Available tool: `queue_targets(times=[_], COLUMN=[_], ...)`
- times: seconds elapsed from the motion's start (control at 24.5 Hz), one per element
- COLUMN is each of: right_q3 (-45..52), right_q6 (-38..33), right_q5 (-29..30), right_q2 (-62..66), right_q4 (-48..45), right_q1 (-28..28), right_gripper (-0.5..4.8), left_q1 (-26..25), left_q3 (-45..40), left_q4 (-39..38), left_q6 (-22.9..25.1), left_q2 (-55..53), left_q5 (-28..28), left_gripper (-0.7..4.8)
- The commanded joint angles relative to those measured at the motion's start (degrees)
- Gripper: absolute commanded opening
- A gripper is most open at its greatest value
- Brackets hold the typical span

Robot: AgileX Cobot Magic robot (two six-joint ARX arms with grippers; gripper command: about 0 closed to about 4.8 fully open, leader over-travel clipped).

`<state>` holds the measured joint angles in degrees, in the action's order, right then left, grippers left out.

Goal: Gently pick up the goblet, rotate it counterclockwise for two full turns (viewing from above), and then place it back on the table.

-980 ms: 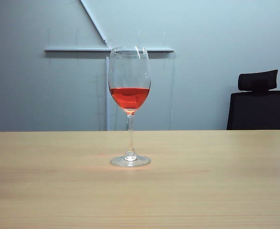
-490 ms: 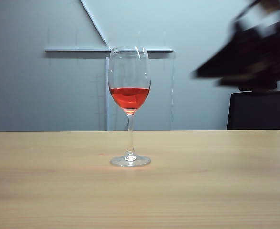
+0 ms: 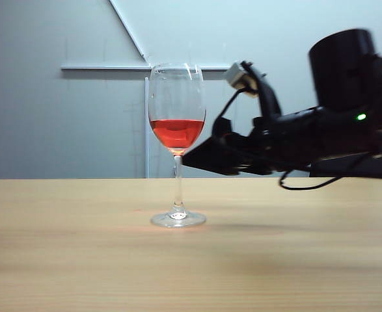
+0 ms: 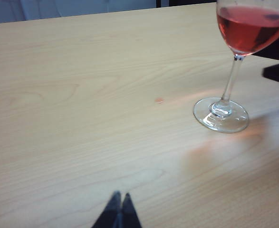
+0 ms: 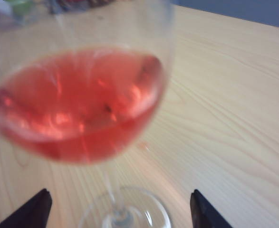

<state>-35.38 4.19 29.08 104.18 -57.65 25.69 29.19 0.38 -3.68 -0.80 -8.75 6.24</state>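
I will lift the goblet (image 3: 177, 130) gently and rotate it next, so my right gripper will grab it by its thin stem (image 3: 178, 178).
The goblet (image 3: 177, 130), a tall clear glass with red liquid in its bowl, stands upright on the tan table (image 3: 80, 260). My right gripper (image 3: 197, 158) reaches in level from the right, its tip just beside the stem under the bowl. In the right wrist view the goblet (image 5: 82, 104) fills the picture. The right gripper (image 5: 120, 195) is open, with its dark fingertips (image 5: 198, 199) wide apart either side of the stem and not touching it. My left gripper (image 4: 120, 195) is shut and empty, low over the table and well away from the goblet (image 4: 234, 71).
The table's far edge (image 3: 80, 179) runs across the exterior view, with a grey wall and a white rail (image 3: 106, 67) behind it. A small pinkish spot (image 4: 159, 100) marks the wood near the goblet's foot (image 4: 221, 114).
The right arm swung in from the upper right and came down level beside the goblet. The goblet has not moved.
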Motion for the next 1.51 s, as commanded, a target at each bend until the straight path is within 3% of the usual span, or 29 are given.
queue_targets(times=[0.04, 0.49, 0.82, 1.06, 1.22, 1.31, 1.51], right_q3=[-1.03, -6.64, -8.5, -8.83, -8.81, -8.81, -8.83], right_q6=[-0.02, -1.49, -1.66, -2.67, -2.75, -4.31, -4.44], right_q5=[1.16, 0.55, 0.66, 0.66, 0.63, 0.61, 0.63], right_q2=[0.61, 6.23, 8.83, 9.22, 9.22, 9.22, 9.22], right_q4=[-1.92, -3.98, -4.35, -4.39, -4.39, -4.76, -6.21], right_q1=[0.87, 2.84, 2.89, 2.91, 2.91, 2.91, 2.93], right_gripper=[4.0, 3.95, 3.63, 2.72, 2.54, 2.07, 2.07], left_q1=[0.09, 0.09, 0.09, 0.09, 0.09, 0.09, 0.09], left_q3=[0.13, 0.13, 0.13, 0.13, 0.11, 0.13, 0.13], left_q4=[0.72, 0.74, 0.74, 0.74, 0.72, 0.74, 0.74], left_q6=[0.35, 0.33, 0.35, 0.35, 0.33, 0.35, 0.35], left_q2=[-0.02, -0.02, -0.02, -0.02, -0.02, -0.02, -0.02], left_q5=[0.2, 0.17, 0.17, 0.17, 0.17, 0.17, 0.17], left_gripper=[-0.05, -0.05, -0.05, -0.05, -0.05, -0.05, -0.05])
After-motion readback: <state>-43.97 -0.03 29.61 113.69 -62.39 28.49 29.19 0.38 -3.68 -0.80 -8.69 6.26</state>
